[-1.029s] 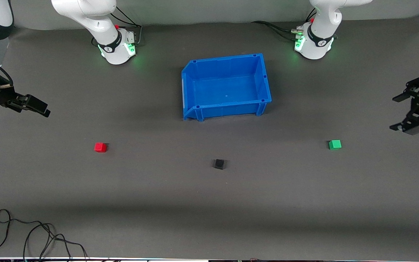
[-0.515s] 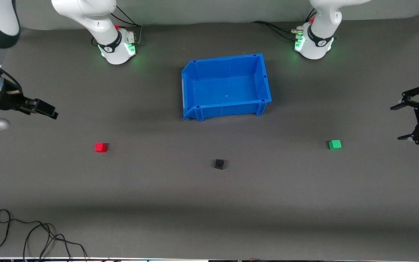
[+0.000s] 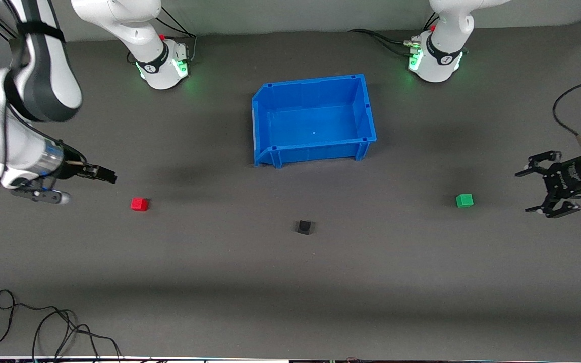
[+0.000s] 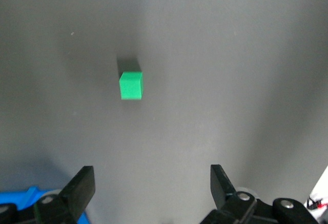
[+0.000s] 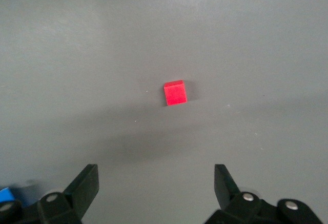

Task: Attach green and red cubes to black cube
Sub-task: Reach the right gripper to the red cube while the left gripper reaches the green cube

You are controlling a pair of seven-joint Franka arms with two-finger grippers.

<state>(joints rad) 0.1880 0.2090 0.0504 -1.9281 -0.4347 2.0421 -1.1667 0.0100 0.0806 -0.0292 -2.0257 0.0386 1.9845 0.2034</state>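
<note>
The green cube has to be attached to the black cube, so my left gripper should next grab the green cube by its two opposite sides.
The red cube lies on the dark mat toward the right arm's end. The green cube lies toward the left arm's end. The black cube sits between them, slightly nearer the front camera. My right gripper is open and empty, in the air close beside the red cube. The right wrist view shows the red cube ahead of the open right gripper. My left gripper is open and empty, in the air beside the green cube. The left wrist view shows the green cube ahead of the left gripper.
An empty blue bin stands mid-table, farther from the front camera than the cubes. Loose black cables lie at the mat's near edge toward the right arm's end. Both arm bases stand along the top edge.
Both arms have swung in from the table's ends. The right gripper has come closer to the red cube, the left gripper closer to the green cube. The cubes have not moved.
</note>
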